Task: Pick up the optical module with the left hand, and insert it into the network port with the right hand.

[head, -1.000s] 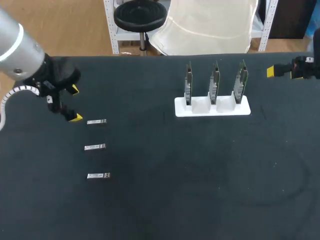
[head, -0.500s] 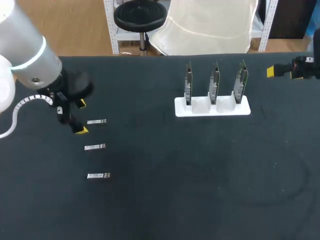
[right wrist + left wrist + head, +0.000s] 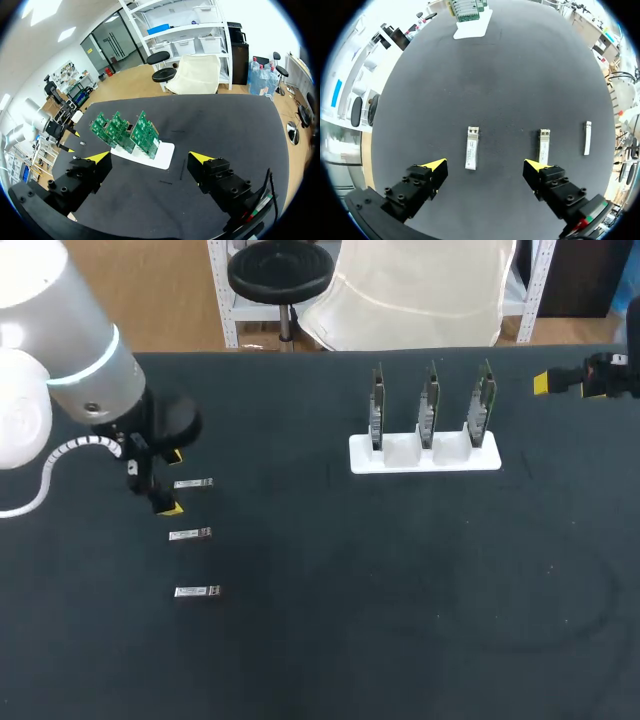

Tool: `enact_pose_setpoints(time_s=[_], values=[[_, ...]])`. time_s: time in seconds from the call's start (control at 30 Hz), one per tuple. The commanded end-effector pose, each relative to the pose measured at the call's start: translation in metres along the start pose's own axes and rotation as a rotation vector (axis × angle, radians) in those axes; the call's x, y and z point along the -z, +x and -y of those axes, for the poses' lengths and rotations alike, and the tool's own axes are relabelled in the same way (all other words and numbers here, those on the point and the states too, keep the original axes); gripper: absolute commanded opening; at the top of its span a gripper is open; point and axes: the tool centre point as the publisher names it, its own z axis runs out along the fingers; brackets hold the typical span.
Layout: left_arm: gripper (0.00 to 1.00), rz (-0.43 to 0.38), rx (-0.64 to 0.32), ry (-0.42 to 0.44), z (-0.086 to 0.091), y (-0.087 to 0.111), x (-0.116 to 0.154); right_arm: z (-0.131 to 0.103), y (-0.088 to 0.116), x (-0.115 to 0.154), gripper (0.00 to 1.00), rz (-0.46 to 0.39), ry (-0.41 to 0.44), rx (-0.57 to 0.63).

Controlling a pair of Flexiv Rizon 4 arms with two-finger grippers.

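The optical module will be grabbed next by its labelled body [image 3: 188, 484] with my left gripper, which leaves the optical module's two-port end [image 3: 208, 482] free for the right hand.
Three small silver optical modules lie in a column on the black table: the far one [image 3: 193, 483], the middle one [image 3: 190, 533] and the near one [image 3: 197, 591]. My left gripper [image 3: 171, 481] hangs open just left of the far module. In the left wrist view that module [image 3: 471, 147] lies just ahead of the gap between the open fingers of the left gripper [image 3: 485, 166], untouched, with the other two modules [image 3: 543, 145] [image 3: 587, 137] off to one side. My right gripper [image 3: 150, 157] stands open and empty at the table's far right edge [image 3: 560, 383], facing the green port boards [image 3: 127, 130].
A white holder [image 3: 425, 457] at the back centre carries three upright green boards [image 3: 430, 405]. It also shows far ahead of the left gripper as the white holder [image 3: 470, 27]. The black table [image 3: 400, 600] is bare in front of it.
My left arm has swung in from the left and come closer to the far module. The right arm, the modules and the holder have not moved.
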Motion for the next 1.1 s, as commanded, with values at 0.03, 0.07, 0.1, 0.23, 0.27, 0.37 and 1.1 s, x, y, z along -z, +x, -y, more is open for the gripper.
enact_pose_setpoints(time_s=[0.03,0.07,0.1,0.23,0.27,0.37,1.1], values=[[1.00,-0.016,-0.008,0.010,-0.007,-0.003,-0.008,-0.001,0.000,0.000,1.00,0.001,0.004,-0.001],[1.00,-0.020,-0.006,0.010,-0.008,-0.004,-0.009,-0.001,0.000,0.000,1.00,0.001,0.004,-0.001],[1.00,-0.022,-0.005,0.010,-0.009,-0.003,-0.011,-0.001,0.000,0.000,1.00,0.001,0.004,-0.001],[1.00,-0.039,-0.015,0.013,-0.011,-0.001,-0.016,-0.001,0.000,0.000,1.00,0.001,0.004,-0.001],[1.00,-0.040,-0.016,0.015,-0.012,-0.001,-0.017,-0.001,0.000,0.000,1.00,0.001,0.004,-0.001],[1.00,-0.046,-0.019,0.017,-0.013,-0.001,-0.020,-0.001,0.000,0.000,1.00,0.001,0.004,-0.001],[0.50,-0.069,-0.011,0.033,-0.018,0.002,-0.030,-0.001,0.000,0.000,1.00,0.001,0.004,-0.001]])
